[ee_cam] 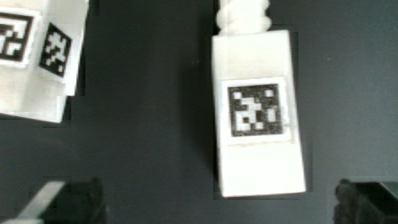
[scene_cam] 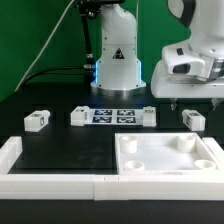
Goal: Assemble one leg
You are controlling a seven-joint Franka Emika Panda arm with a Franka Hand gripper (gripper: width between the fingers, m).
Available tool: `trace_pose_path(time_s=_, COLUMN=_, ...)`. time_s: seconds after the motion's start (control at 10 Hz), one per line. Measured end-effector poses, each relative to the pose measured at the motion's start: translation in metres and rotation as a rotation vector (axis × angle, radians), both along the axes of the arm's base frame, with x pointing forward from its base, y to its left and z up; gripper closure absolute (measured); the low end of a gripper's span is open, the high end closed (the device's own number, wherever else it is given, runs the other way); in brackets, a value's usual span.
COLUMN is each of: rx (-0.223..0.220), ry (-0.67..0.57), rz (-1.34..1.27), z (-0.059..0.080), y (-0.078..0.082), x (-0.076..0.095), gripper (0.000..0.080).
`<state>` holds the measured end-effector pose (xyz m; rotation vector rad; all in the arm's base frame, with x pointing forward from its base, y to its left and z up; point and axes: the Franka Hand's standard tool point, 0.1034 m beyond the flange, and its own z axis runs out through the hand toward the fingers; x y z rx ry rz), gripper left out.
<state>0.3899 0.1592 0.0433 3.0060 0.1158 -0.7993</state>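
The robot's gripper will assemble the leg, so next it will grab the leg by its square tagged body (scene_cam: pixel 194 121) (ee_cam: pixel 258 112).
A leg (ee_cam: pixel 258 110), a small white post with a square tag on its face and a threaded tip, lies on the black table. In the exterior view this leg (scene_cam: pixel 192 119) is at the right, just behind the large white plate (scene_cam: pixel 135 160). My gripper (scene_cam: pixel 194 103) hovers right above it, open and empty. In the wrist view the gripper (ee_cam: pixel 214 204) has its dark fingertips (ee_cam: pixel 64 200) wide apart on either side of the leg's near end, not touching it. Other legs lie at the exterior view's left (scene_cam: pixel 38 121) and beside the marker board (scene_cam: pixel 147 116).
The marker board (scene_cam: pixel 113 116) lies at the middle of the table, with another leg (scene_cam: pixel 79 116) at its left end. A white tagged piece (ee_cam: pixel 36 60) shows at the wrist view's edge. A white border wall (scene_cam: pixel 12 158) runs along the left and front. The robot base (scene_cam: pixel 115 65) stands behind.
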Motion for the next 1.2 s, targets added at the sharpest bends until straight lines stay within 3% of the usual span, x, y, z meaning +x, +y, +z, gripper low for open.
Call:
trace_pose_path(time_s=0.2, rx=0.014, ry=0.171, rz=0.048, z=-0.002, y=0.003, x=-0.006, gripper=0.0151)
trace_pose_path(time_s=0.5, rx=-0.009, ry=0.419, rz=0.07, z=-0.011, y=0.002, x=-0.023, gripper=0.0151)
trace_pose_path(time_s=0.9, rx=-0.009, ry=0.406, rz=0.072, z=-0.031, y=0.006, x=-0.031, gripper=0.0151)
trace_pose_path(time_s=1.2, rx=-0.025, ry=0.407, rz=0.072, z=-0.031, y=0.011, x=-0.034, gripper=0.0151)
